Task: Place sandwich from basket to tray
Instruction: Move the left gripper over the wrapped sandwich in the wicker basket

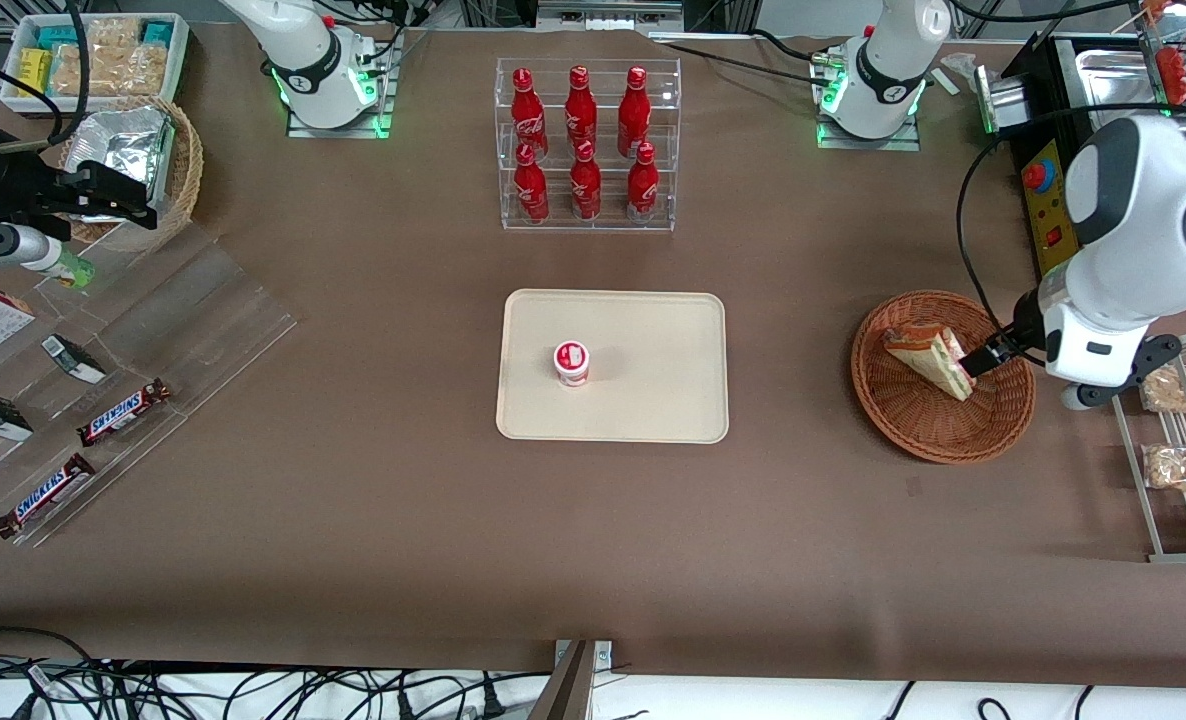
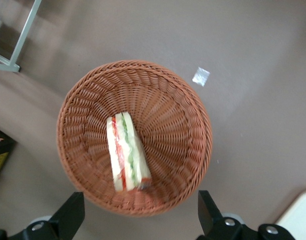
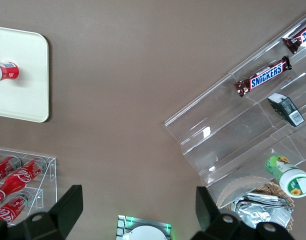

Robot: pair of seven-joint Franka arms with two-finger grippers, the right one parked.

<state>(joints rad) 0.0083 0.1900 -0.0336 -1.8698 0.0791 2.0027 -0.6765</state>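
The sandwich's cut side (image 2: 124,150) slopes and shows its filling, so my left gripper will next grab the sandwich by the flat bread sides at its wide end (image 2: 132,175).
The sandwich (image 1: 928,358) is a white-bread wedge with red and green layers, lying in the round reddish-brown wicker basket (image 1: 943,450) toward the working arm's end of the table. The wrist view looks straight down on the sandwich (image 2: 125,152) in the basket (image 2: 177,125). My left gripper (image 1: 988,358) hovers above the basket's edge, a little off the sandwich. It is open (image 2: 140,215), with its black fingers (image 2: 68,215) spread wide and nothing between them. The beige tray (image 1: 643,400) lies mid-table, well apart from the basket.
A small red-and-white cup (image 1: 572,362) stands on the tray. A clear rack of red bottles (image 1: 586,145) stands farther from the front camera. A wire rack with bagged snacks (image 1: 1178,440) sits beside the basket. A clear display with candy bars (image 1: 123,412) lies toward the parked arm's end.
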